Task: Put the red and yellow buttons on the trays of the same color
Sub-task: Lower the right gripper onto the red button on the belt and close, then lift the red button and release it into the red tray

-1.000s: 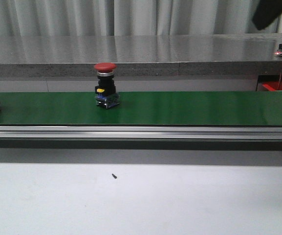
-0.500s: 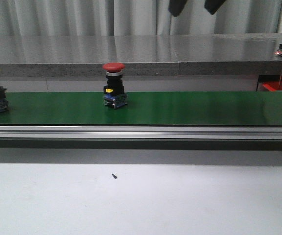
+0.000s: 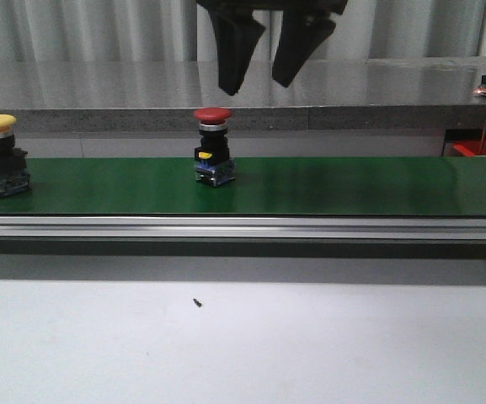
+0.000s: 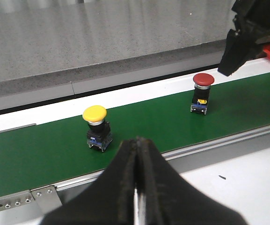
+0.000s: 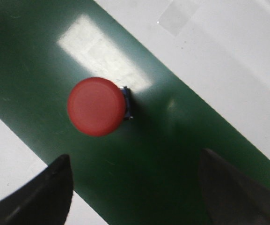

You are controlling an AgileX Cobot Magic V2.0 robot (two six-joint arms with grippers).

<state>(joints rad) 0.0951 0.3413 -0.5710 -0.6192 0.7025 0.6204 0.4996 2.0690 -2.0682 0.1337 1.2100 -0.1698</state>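
Observation:
My right gripper's fingers are above the red cap [image 3: 213, 114] of the button on the green belt [image 3: 352, 185], so closing now would miss. Next, they lower before closing.
A red button [image 3: 213, 146] on a black and blue base stands upright on the green belt [image 3: 352, 185], left of its middle. My right gripper [image 3: 255, 80] hangs open above it, a little to its right, with nothing between its fingers. From above, the red cap [image 5: 96, 107] shows ahead of the right gripper [image 5: 135, 173]. A yellow button [image 3: 1, 155] stands at the belt's left end. My left gripper [image 4: 137, 143] is shut and empty, over the belt's near rail, with the yellow button [image 4: 96, 126] just beyond it. Only a red tray corner [image 3: 482, 149] shows at far right.
The belt [image 4: 41, 150] has an aluminium rail [image 3: 243, 225] along its near side. A grey stone counter [image 3: 226, 93] runs behind it. A small dark screw [image 3: 197, 302] lies on the white table in front.
Both buttons have ridden rightward along the belt. My right gripper has swept in from the upper right and come down, open, over the red button.

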